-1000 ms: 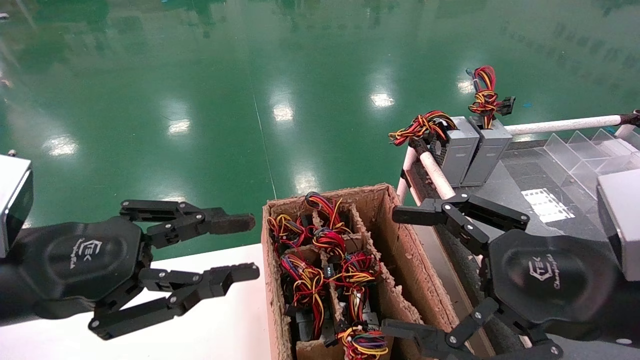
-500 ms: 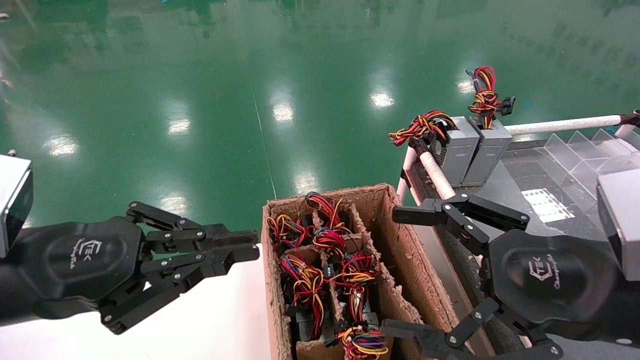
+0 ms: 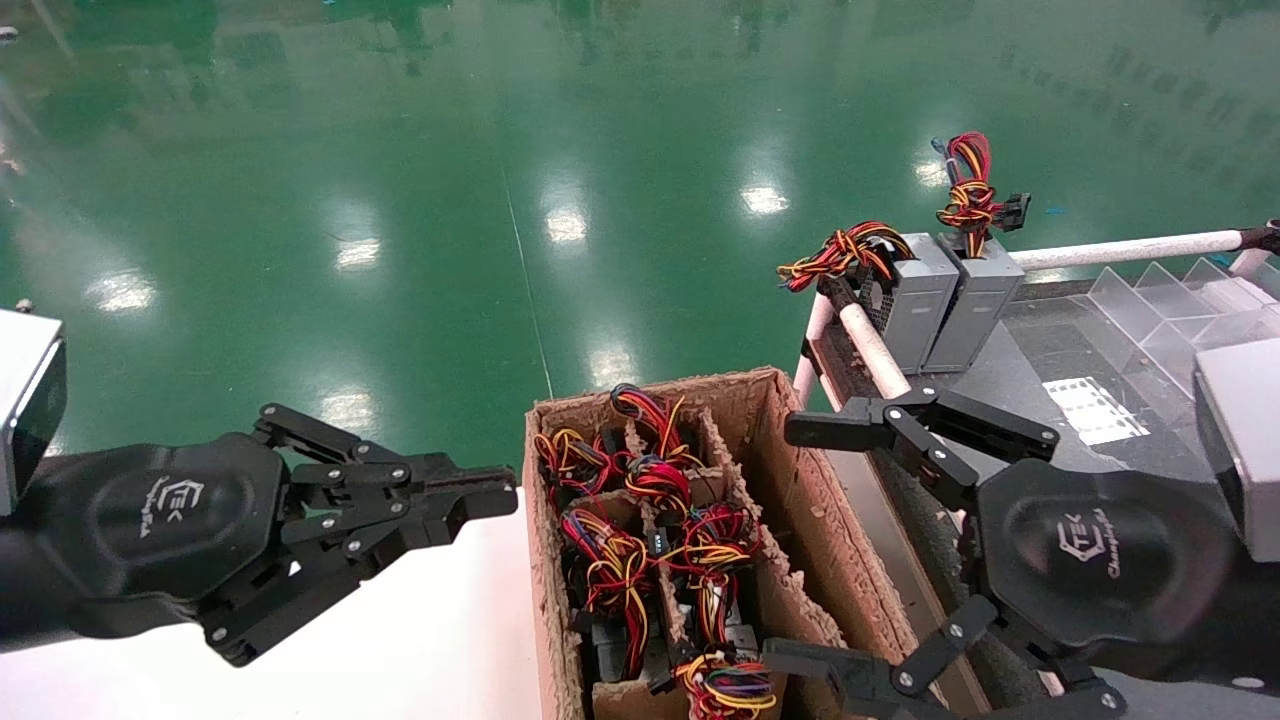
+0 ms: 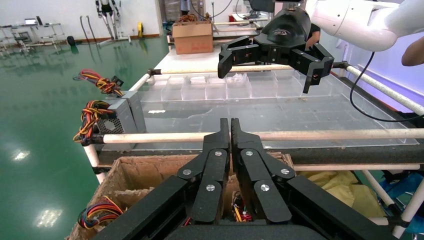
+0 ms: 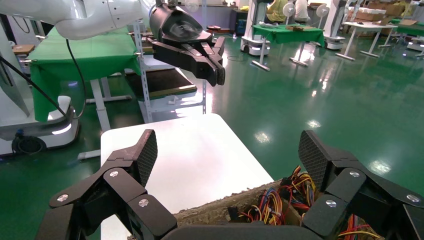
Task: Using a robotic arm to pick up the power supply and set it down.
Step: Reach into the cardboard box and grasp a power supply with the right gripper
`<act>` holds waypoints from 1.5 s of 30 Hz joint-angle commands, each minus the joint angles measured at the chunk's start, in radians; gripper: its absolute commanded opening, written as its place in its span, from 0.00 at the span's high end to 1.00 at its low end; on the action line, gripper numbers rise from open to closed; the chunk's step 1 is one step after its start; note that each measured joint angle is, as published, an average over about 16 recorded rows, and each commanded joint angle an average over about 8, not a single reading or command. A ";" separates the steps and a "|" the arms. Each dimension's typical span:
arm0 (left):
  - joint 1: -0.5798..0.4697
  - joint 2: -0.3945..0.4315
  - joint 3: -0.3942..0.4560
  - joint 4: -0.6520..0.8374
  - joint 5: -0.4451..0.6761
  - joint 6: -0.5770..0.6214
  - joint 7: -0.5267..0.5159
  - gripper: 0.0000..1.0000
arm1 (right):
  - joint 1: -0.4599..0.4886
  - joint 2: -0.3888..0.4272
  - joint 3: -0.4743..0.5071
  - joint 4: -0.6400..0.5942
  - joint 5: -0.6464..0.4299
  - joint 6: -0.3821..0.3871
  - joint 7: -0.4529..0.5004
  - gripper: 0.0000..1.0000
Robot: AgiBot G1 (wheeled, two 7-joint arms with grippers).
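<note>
A boxed power supply should go on the rack [image 3: 1041,348], so I should grab it next by its bundle of wires with my right gripper.
Several power supplies stand in a divided cardboard box [image 3: 795,480], and mostly their red, yellow and black wire bundles [image 3: 650,540] show, with parts of some grey casings. Two grey power supplies [image 3: 945,300] stand upright at the corner of the rack; both [image 4: 122,115] also show in the left wrist view. My left gripper [image 3: 505,495] hovers just left of the box, over the white table, shut with nothing in it [image 4: 230,122]. My right gripper [image 3: 795,545] hangs wide open at the box's right wall, with empty fingers [image 5: 230,150] above the box rim [image 5: 220,205].
A white table [image 3: 430,640] lies to the left of the box. To the right is a dark rack surface with white pipe rails [image 3: 1120,250] and clear acrylic dividers [image 3: 1180,300]. Green floor lies beyond.
My left gripper's fingers have gone from open to shut on nothing, staying beside the box. The right arm and the power supplies have not moved.
</note>
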 commanded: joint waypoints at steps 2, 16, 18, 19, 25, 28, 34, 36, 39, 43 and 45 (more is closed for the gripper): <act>0.000 0.000 0.000 0.000 0.000 0.000 0.000 0.00 | 0.000 0.000 0.000 0.000 0.000 0.000 0.000 0.00; 0.000 0.000 0.000 0.000 0.000 0.000 0.000 0.00 | 0.000 0.023 -0.044 -0.007 -0.095 0.019 0.042 0.00; 0.000 0.000 0.000 0.000 0.000 0.000 0.000 0.00 | 0.008 0.022 -0.069 -0.004 -0.134 0.013 0.067 0.00; 0.000 0.000 0.000 0.000 0.000 0.000 0.000 0.00 | 0.013 0.021 -0.084 -0.002 -0.156 0.008 0.080 0.00; 0.000 0.000 0.000 0.000 0.000 0.000 0.000 0.00 | 0.040 -0.008 -0.166 -0.004 -0.280 -0.029 0.113 0.39; 0.000 0.000 0.000 0.000 0.000 0.000 0.000 0.00 | 0.048 -0.023 -0.185 -0.015 -0.315 -0.036 0.098 0.76; 0.000 0.000 0.000 0.000 0.000 0.000 0.000 0.00 | 0.049 -0.039 -0.196 -0.006 -0.375 -0.008 0.029 1.00; 0.000 0.000 0.000 0.000 0.000 0.000 0.000 0.00 | 0.041 -0.043 -0.195 0.010 -0.397 0.015 0.001 1.00; 0.000 0.000 0.000 0.000 0.000 0.000 0.000 0.00 | 0.026 -0.048 -0.193 0.036 -0.427 0.053 -0.035 1.00; 0.000 0.000 0.000 0.000 0.000 0.000 0.000 0.00 | 0.012 -0.054 -0.190 0.057 -0.447 0.084 -0.070 1.00; 0.000 0.000 0.000 0.000 0.000 0.000 0.000 0.00 | 0.007 -0.057 -0.186 0.061 -0.452 0.095 -0.088 1.00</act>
